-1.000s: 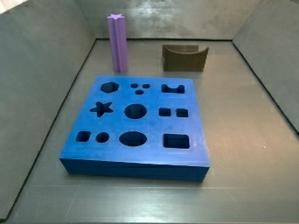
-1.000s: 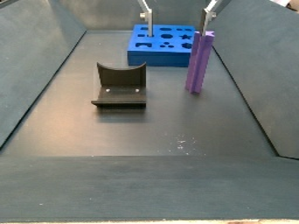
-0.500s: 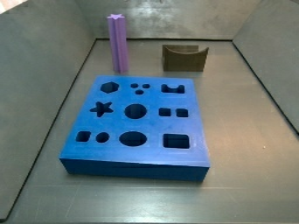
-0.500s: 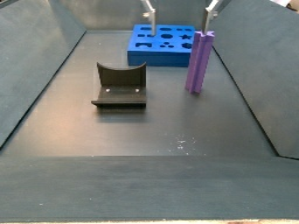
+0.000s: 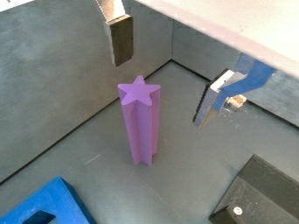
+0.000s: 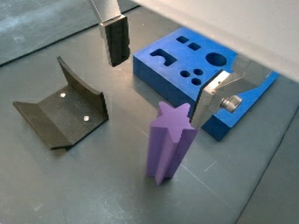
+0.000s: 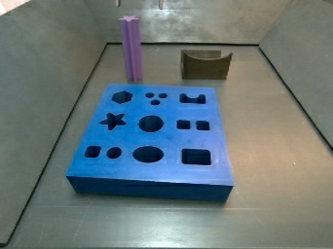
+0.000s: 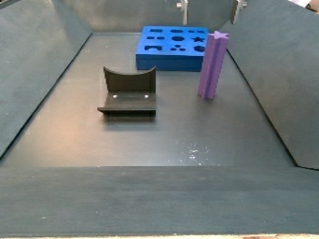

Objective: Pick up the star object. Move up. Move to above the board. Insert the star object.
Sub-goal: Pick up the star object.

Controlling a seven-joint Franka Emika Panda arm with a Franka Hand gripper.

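The lower end of the purple star object has to stay free to go into the blue board's star-shaped hole. My gripper will grab the purple star object by its top (image 7: pixel 130 21) (image 5: pixel 139 91) next.
The star object (image 7: pixel 131 49) is a tall purple prism standing upright on the floor beyond the board's far left corner. It shows in both wrist views (image 5: pixel 140 122) (image 6: pixel 166 144) and in a side view (image 8: pixel 214 65). The board (image 7: pixel 150 136) is a thick blue slab with dark cut-outs, also in view from the wrist (image 6: pixel 187 66) and the side (image 8: pixel 174 47). My gripper (image 5: pixel 162 92) hangs open above the star object, one finger on each side of its top and well apart from it. It also shows in a wrist view (image 6: pixel 158 93), and only its fingertips show in a side view (image 8: pixel 212 7).
The fixture (image 7: pixel 204 64), an olive-brown notched bracket, stands on the floor beyond the board's far right corner, also in views (image 8: pixel 127 91) (image 6: pixel 65 109). Grey walls (image 7: pixel 53 117) slope up around the floor on all sides.
The gripper has moved sideways from the fixture's side towards the star object, at about the same height. The star object, board and fixture have not moved.
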